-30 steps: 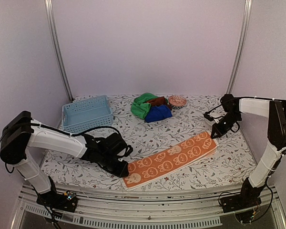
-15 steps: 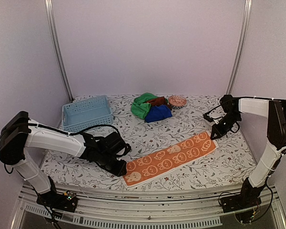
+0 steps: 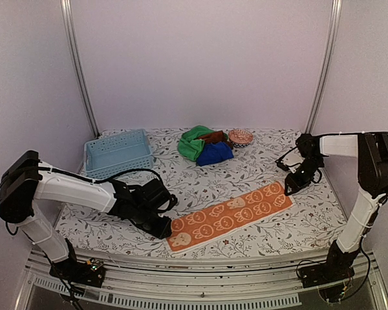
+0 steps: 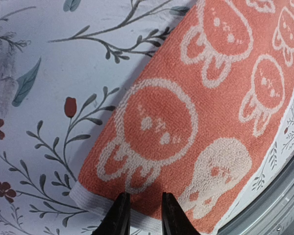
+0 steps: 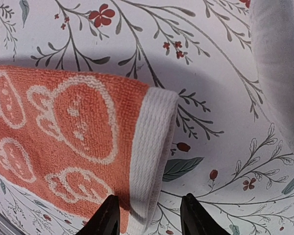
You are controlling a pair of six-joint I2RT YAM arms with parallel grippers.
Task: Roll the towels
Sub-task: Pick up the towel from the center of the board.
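The right gripper grabs the orange towel by the white hem at its far end next. The towel then folds end-to-end for rolling.
The orange towel with cream pattern lies flat as a long strip near the table's front. My left gripper is at its near left end. In the left wrist view its jaws stand a small gap apart over the white hem of the orange towel, which runs flat between them. My right gripper is at the far right end. In the right wrist view it is open, astride the hem of the orange towel. The green towel, blue towel and rust-brown towel lie heaped at the back.
A light blue slotted basket stands at the back left. A small bowl sits right of the towel heap. The table's front rail runs close to the towel's near left corner.
The towel's left end shifted slightly left and back from the front edge with my left gripper. My right gripper came down and left onto the towel's right end.
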